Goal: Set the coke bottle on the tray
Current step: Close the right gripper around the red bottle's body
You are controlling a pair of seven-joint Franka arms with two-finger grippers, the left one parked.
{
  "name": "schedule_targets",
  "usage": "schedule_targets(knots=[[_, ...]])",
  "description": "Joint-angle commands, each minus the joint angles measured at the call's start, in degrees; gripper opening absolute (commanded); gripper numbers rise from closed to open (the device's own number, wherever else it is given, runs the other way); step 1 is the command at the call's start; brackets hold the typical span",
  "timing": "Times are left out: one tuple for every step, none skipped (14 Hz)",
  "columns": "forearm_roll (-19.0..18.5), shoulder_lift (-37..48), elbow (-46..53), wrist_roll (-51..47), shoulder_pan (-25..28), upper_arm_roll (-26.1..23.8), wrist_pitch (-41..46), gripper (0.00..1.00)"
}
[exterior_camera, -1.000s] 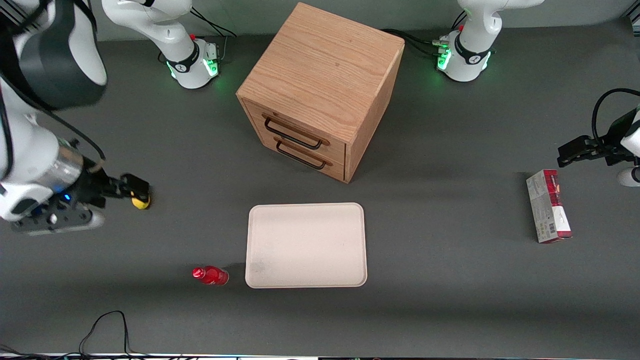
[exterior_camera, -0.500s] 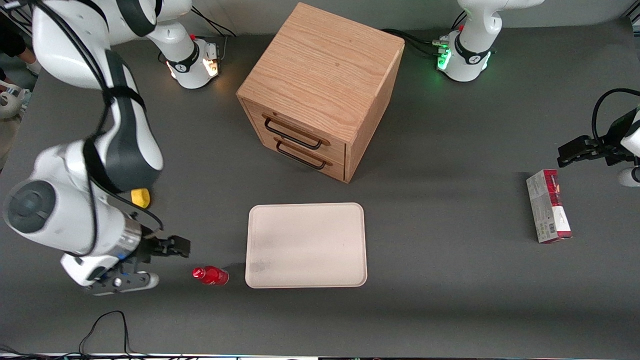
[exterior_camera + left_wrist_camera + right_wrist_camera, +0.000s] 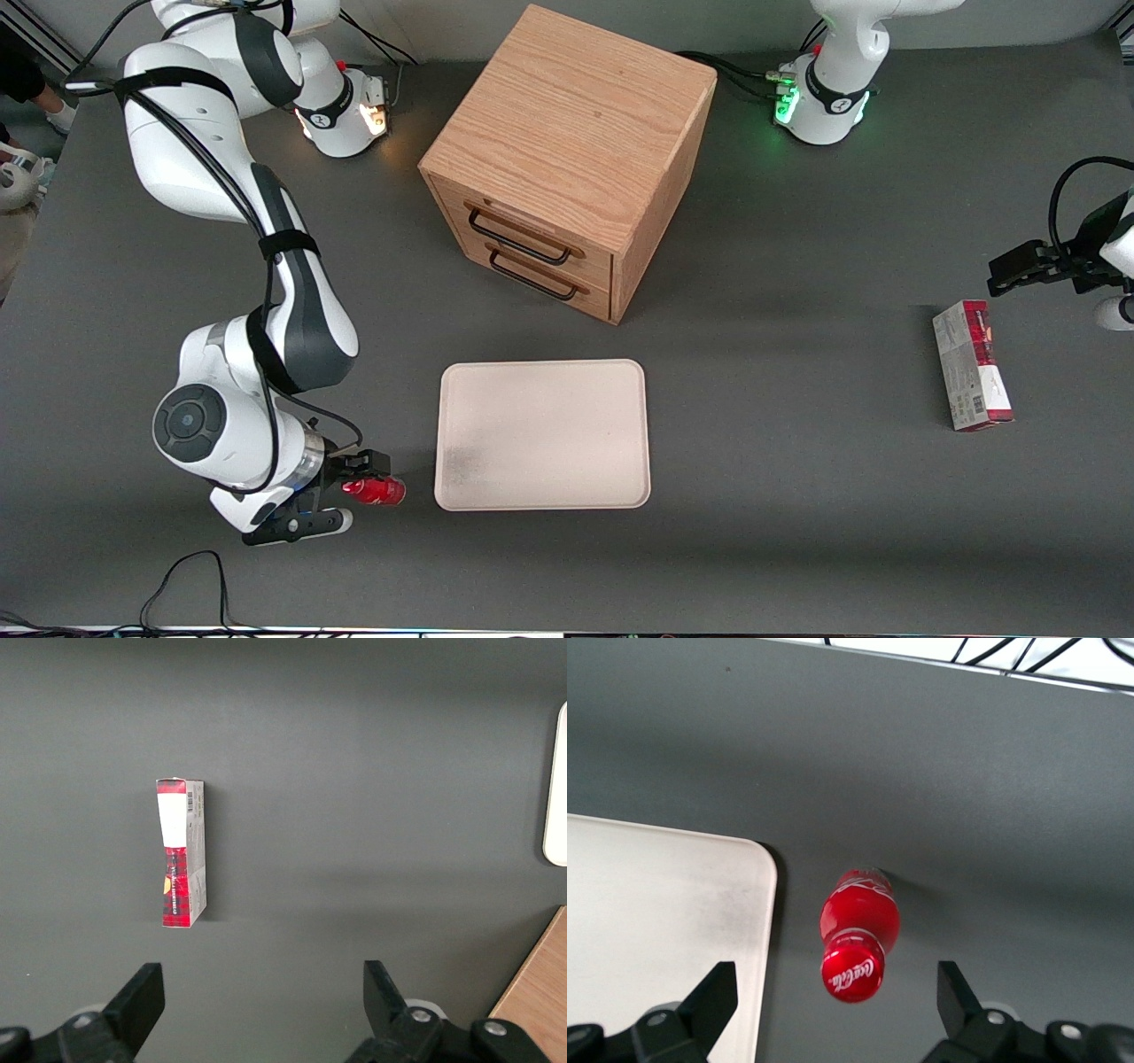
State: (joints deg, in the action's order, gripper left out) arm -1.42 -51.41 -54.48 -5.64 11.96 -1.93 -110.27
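The coke bottle should go on the tray point(image 3: 542, 434). My right gripper will pick it up by its end with the cap point(image 3: 394, 490) next and then place it there.
The coke bottle point(image 3: 378, 489) is a tiny glossy red bottle lying on its side on the grey table, close beside the tray's short edge at the working arm's end. Its red cap points at my gripper. The tray point(image 3: 542, 434) is flat, pale cream and bare. My right gripper point(image 3: 353, 486) is low at the bottle's cap end with its jaws wide open. In the right wrist view the bottle point(image 3: 858, 930) lies between the two fingers without touching them, the gripper point(image 3: 834, 989) is at the cap, and the tray's corner point(image 3: 656, 904) lies beside the bottle.
A wooden two-drawer cabinet point(image 3: 567, 159) stands farther from the front camera than the tray. A red-and-white carton point(image 3: 972, 365) lies toward the parked arm's end and shows in the left wrist view point(image 3: 182, 853). Cables point(image 3: 186, 576) loop at the table's front edge.
My right arm has swung from the yellow lump toward the front camera and reached the bottle's cap end. The arm now hides the lump. Bottle and tray have not moved.
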Motion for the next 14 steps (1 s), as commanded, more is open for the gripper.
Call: schedule_targets(knots=[[-0.7,-1.8,1.7,0.9,0.3,0.3,-0.2,0.97],[-0.7,-1.8,1.7,1.1,0.3,0.3,-0.2,0.95],[-0.7,-1.8,1.4,1.5,0.2,0.3,-0.3,0.94],[-0.7,-1.9,1.0,1.6,0.1,0.3,-0.8,0.91],[-0.7,-1.9,0.8,1.7,0.1,0.4,-1.5,0.88],[-0.7,-2.0,0.7,1.7,0.1,0.4,-1.6,0.8],[-0.7,-2.0,0.7,2.3,0.0,0.5,-1.6,0.66],[-0.7,-2.0,0.7,3.1,-0.2,0.5,-1.6,0.54],[-0.7,-2.0,0.7,3.4,-0.3,0.6,-1.6,0.43],[-0.7,-2.0,0.7,3.4,-0.3,0.6,-1.6,0.32],[-0.7,-2.0,0.8,3.4,-0.3,0.6,-1.6,0.24],[-0.7,-2.0,0.8,3.4,-0.3,0.6,-1.6,0.2],[-0.7,-2.0,0.8,3.4,-0.3,0.6,-1.6,0.16],[-0.8,-1.9,0.8,3.4,-0.3,0.7,-1.6,0.13]])
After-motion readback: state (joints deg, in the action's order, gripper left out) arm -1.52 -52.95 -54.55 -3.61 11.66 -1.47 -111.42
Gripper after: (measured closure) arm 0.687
